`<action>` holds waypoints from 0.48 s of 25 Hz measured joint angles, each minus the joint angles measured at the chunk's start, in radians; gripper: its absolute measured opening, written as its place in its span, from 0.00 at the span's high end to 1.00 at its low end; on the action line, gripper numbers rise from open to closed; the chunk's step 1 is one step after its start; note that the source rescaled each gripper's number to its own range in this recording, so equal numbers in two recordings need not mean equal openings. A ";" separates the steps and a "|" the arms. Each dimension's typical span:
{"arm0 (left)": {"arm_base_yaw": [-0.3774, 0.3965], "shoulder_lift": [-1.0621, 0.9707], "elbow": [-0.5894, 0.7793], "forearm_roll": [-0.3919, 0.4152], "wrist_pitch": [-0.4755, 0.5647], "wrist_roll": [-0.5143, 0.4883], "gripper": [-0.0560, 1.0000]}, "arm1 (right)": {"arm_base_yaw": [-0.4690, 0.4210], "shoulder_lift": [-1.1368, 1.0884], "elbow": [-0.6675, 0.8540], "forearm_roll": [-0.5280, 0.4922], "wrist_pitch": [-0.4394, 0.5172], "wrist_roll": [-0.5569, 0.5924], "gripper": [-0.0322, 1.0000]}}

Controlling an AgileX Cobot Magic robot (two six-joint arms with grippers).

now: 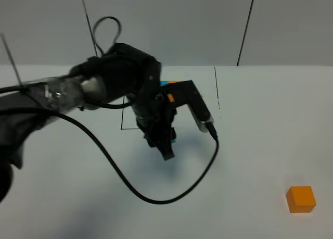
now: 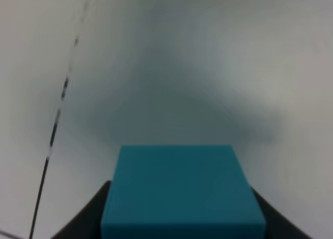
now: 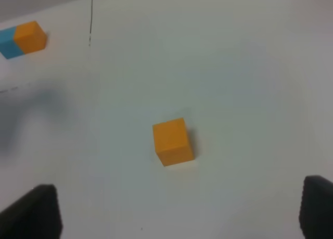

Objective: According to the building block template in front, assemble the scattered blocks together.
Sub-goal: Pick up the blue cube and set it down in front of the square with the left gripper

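The sky-blue cube still hangs above the shadowed table in the left wrist view, so my left gripper keeps hold of the cube for now. It should lower about 8 cm and move about 6 cm to the right first, then let go.
My left gripper (image 1: 165, 147) hangs over the middle of the white table, shut on the sky-blue cube (image 2: 182, 192). The cube fills the space between the dark fingers (image 2: 83, 223) in the left wrist view; the arm hides it in the high view. The orange cube (image 1: 301, 199) lies alone at the front right and also shows in the right wrist view (image 3: 173, 141). My right gripper (image 3: 174, 231) is open and empty, above and short of the orange cube. The template bar (image 3: 23, 39), blue joined to orange, lies at the back, mostly hidden behind the left arm in the high view (image 1: 170, 83).
Thin black lines (image 1: 216, 88) mark a rectangle on the table around the template. A black cable (image 1: 156, 200) loops from the left arm over the table's front middle. The right arm does not show in the high view.
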 joint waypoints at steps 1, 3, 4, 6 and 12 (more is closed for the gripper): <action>-0.024 0.032 -0.045 0.021 0.019 0.002 0.95 | 0.000 0.000 0.000 0.000 0.000 0.000 0.17; -0.058 0.089 -0.133 0.052 0.056 0.003 0.95 | 0.000 0.000 0.000 -0.001 0.000 0.002 0.17; -0.067 0.121 -0.185 0.055 0.080 0.003 0.95 | 0.000 0.000 0.000 -0.001 0.000 0.002 0.17; -0.078 0.185 -0.286 0.054 0.138 0.007 0.95 | 0.000 0.000 0.000 -0.001 0.000 0.002 0.17; -0.079 0.314 -0.483 -0.015 0.307 0.121 0.95 | 0.000 0.000 0.000 -0.001 0.000 0.002 0.17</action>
